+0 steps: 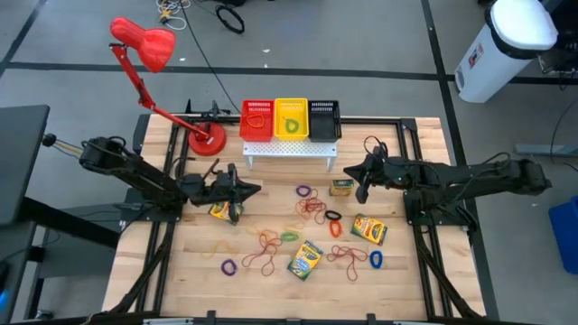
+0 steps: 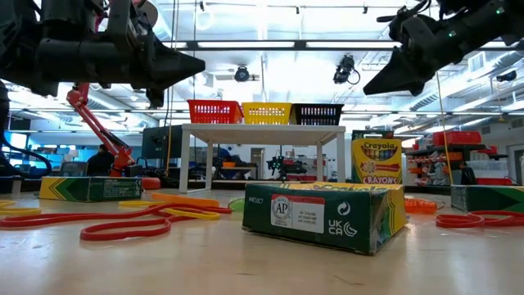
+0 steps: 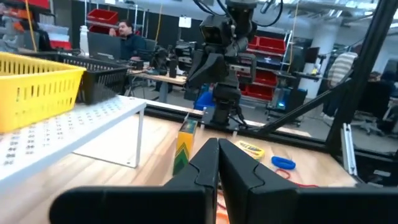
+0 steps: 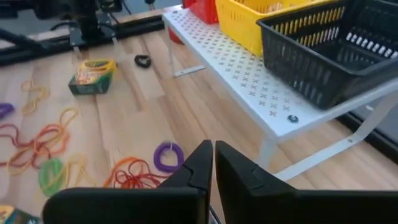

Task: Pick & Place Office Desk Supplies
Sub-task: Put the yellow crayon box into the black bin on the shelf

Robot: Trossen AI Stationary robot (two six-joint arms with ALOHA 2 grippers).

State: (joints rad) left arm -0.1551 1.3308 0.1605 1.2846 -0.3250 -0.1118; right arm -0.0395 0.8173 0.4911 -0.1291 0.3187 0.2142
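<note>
My right gripper needs to open again next and then go down to the crayon box [image 1: 340, 187], because it is closed above that box near the white rack [image 1: 291, 149].
Several yellow-and-green crayon boxes lie on the wooden table: one [image 1: 219, 210] by my left gripper, one [image 1: 341, 187] standing on end below my right gripper, two more [image 1: 368, 228] [image 1: 305, 260] nearer the front. Loose rubber bands [image 1: 312, 206] are scattered flat between them. My left gripper [image 1: 256, 190] hovers above the table left of centre, shut on nothing; its closed fingers [image 3: 217, 155] point toward the upright box [image 3: 185, 146]. My right gripper [image 1: 350, 168] hangs right of the rack, tilted down, shut and holding nothing [image 4: 213, 155].
A white perforated rack [image 1: 289, 149] at the table's far middle carries a red [image 1: 256, 119], a yellow [image 1: 291, 118] and a black basket [image 1: 324, 119]. A red desk lamp [image 1: 206, 142] stands at the far left. People sit in the room beyond.
</note>
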